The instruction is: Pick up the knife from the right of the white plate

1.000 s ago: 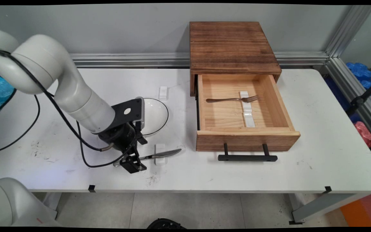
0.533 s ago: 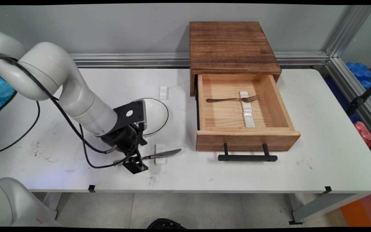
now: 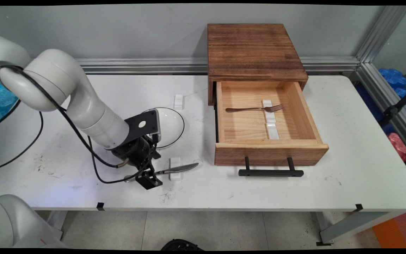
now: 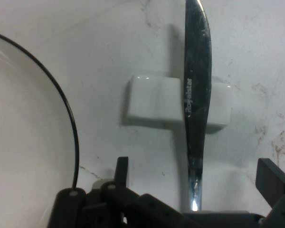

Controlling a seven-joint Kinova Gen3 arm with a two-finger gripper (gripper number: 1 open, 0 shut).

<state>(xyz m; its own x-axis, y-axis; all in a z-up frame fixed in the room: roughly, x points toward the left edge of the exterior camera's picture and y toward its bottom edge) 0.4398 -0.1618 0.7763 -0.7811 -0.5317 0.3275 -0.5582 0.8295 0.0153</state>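
Note:
My gripper should next take hold of the steel table knife by its handle [image 3: 161,172], and then lay the knife across a white rest in the open drawer.
A silver table knife [image 3: 183,167] lies on the table with its blade across a small white rest [image 3: 175,175]. My gripper [image 3: 150,173] is down at table level over the knife's handle end, left of the rest. In the hand view the knife [image 4: 197,95] runs up from between the two fingers [image 4: 271,175], which stand well apart on either side of the handle without touching it. The gripper [image 4: 195,170] is open. The white rest [image 4: 154,102] sits just beyond the fingertips. A white plate with a thin black rim [image 3: 171,123] lies just behind the hand, and its rim [image 4: 71,128] shows at the hand view's left.
An open wooden drawer [image 3: 270,154] with a black handle [image 3: 270,173] juts from a dark wooden cabinet [image 3: 254,49] to the right. Inside lie a fork [image 3: 248,109] and white rests [image 3: 271,128]. Another white rest [image 3: 178,101] sits behind the plate.
The hand has shifted slightly to the right along the knife's handle and settled low over it. The knife, plate and drawer have not moved.

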